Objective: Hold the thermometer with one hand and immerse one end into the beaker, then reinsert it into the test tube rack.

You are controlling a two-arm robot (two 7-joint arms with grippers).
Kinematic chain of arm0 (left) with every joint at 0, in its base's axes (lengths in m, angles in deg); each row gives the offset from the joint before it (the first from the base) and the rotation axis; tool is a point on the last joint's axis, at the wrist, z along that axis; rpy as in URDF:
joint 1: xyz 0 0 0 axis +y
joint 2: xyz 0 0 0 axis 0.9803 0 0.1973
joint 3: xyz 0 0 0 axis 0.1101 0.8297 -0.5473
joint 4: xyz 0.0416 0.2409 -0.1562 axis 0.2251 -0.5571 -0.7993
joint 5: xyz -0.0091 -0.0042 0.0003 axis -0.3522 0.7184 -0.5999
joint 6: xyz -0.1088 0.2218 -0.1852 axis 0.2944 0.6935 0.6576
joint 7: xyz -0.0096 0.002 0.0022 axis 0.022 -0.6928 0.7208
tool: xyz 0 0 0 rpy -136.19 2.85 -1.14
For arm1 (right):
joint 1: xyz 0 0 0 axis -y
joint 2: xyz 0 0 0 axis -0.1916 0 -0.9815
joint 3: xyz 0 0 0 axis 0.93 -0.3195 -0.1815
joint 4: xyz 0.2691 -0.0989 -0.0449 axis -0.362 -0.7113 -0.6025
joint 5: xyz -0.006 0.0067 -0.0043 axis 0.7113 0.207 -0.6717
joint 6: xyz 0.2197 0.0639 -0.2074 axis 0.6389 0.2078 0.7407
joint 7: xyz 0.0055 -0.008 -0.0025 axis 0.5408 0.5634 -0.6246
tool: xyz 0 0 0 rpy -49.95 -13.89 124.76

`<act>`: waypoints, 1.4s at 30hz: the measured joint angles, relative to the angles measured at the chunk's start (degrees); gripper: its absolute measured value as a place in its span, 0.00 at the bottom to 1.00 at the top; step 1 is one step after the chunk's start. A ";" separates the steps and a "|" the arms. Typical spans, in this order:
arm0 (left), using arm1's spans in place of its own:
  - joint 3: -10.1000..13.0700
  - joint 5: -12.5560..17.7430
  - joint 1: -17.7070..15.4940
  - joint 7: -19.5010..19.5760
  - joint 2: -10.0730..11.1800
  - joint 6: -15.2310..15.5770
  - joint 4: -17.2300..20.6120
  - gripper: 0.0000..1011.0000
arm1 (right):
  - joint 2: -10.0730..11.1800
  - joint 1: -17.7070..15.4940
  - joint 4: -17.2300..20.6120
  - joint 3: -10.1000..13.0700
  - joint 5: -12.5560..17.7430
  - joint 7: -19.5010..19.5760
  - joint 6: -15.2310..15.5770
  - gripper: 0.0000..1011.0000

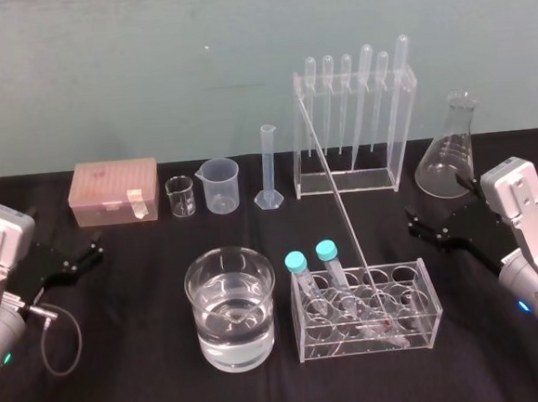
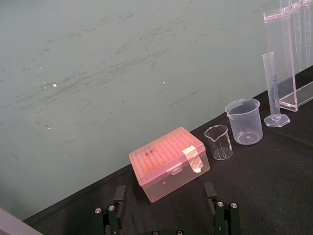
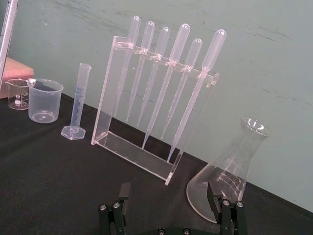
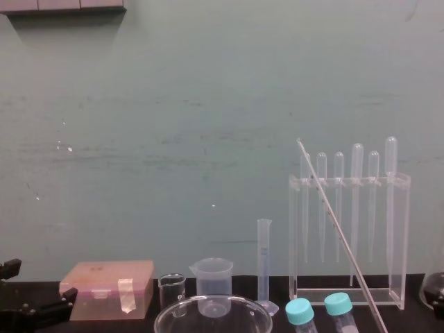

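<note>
I need to dip the thermometer's tip into the beaker, so my right gripper should pick up the thermometer by its upper shaft [image 4: 331,211] to leave the tip free.
The thermometer [image 1: 342,209], a long thin glass rod, leans in the test tube rack [image 1: 432,311] at the front centre. Its red tip [image 1: 388,322] rests low in the rack and its top points back and to the left. In the chest view the thermometer [image 4: 340,232] slants across the pipette stand. Two blue-capped tubes [image 1: 311,258] stand in the same rack. The beaker [image 1: 197,311], wide glass part full of water, is just left of the rack. My left gripper [image 1: 96,247] is open at the far left. At the far right, my right gripper [image 1: 413,224] is open, a short way from the rack.
Along the back stand a pink tip box [image 1: 114,190], a tiny glass beaker [image 1: 181,197], a plastic spouted beaker [image 1: 221,184], a graduated cylinder [image 1: 268,168], a tall acrylic stand with several pipettes [image 1: 351,180] and a conical flask [image 1: 451,149]. A cable loops beside my left arm.
</note>
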 joint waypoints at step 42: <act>0.00 0.00 0.00 0.00 0.00 0.00 0.00 1.00 | 4.58 -0.63 15.74 9.65 26.91 -24.57 19.96 0.99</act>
